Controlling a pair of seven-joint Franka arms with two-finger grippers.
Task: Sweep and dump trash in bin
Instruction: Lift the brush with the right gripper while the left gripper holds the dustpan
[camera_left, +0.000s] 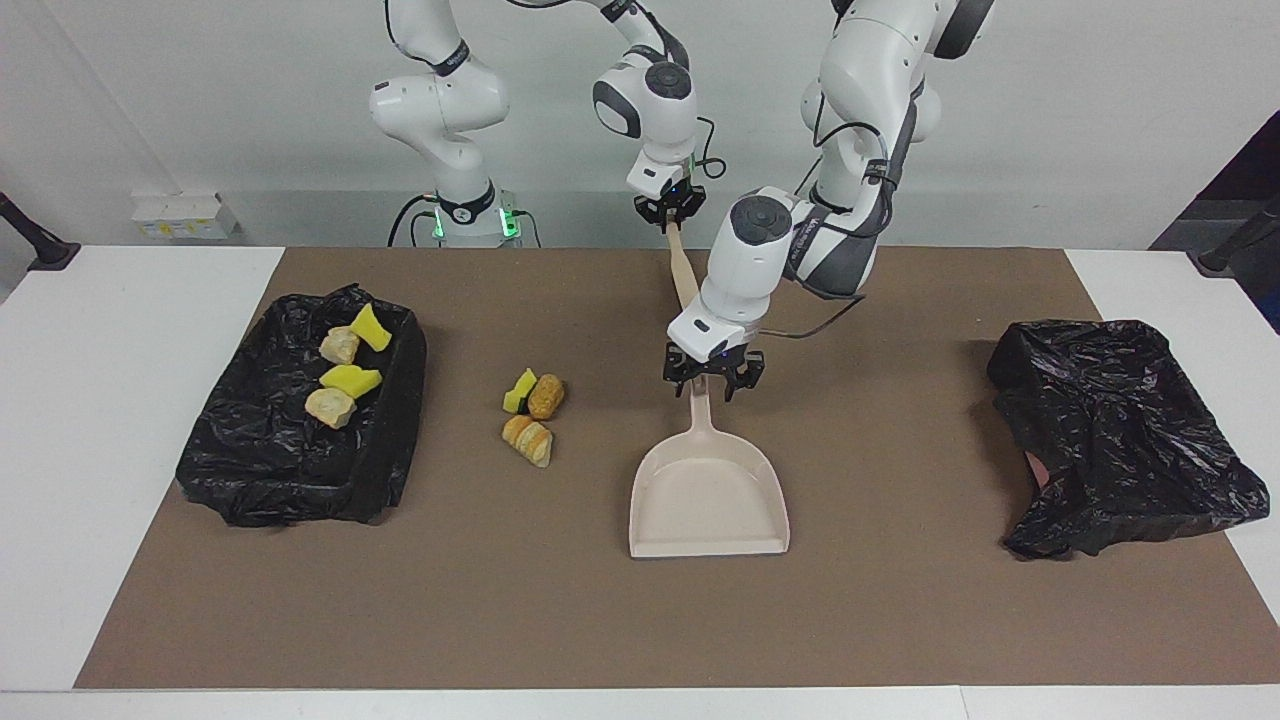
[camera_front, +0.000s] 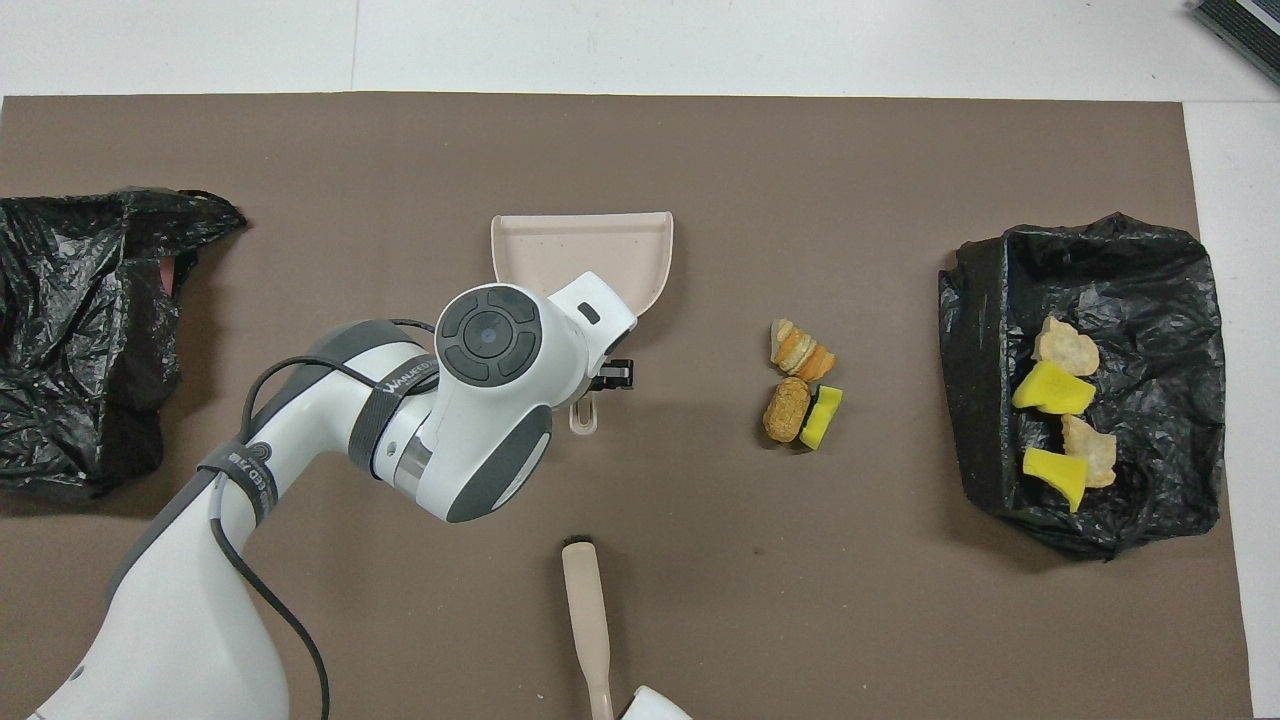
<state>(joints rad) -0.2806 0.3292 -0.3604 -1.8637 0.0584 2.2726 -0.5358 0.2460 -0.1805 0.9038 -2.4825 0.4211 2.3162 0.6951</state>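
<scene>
Next, the left gripper grabs the beige dustpan (camera_front: 580, 255) by its narrow handle (camera_front: 583, 415), since the broad pan is far wider than my open fingers.
The beige dustpan (camera_left: 708, 500) (camera_front: 580, 255) lies flat mid-mat, handle toward the robots. My left gripper (camera_left: 703, 385) is down at that handle, open, one finger on each side. My right gripper (camera_left: 672, 212) is shut on the handle end of the beige brush (camera_left: 683, 275) (camera_front: 585, 620), which slants down to the mat nearer to the robots than the dustpan. Three trash bits (camera_left: 533, 410) (camera_front: 800, 380) sit together on the mat between the dustpan and the black-lined bin (camera_left: 290, 450) (camera_front: 1150, 300). Several more trash pieces (camera_left: 345, 370) lie in the bin.
A crumpled black bag (camera_left: 1120, 430) (camera_front: 80, 330) lies at the left arm's end of the brown mat. The bin sits at the right arm's end. The left arm's wrist covers part of the dustpan in the overhead view.
</scene>
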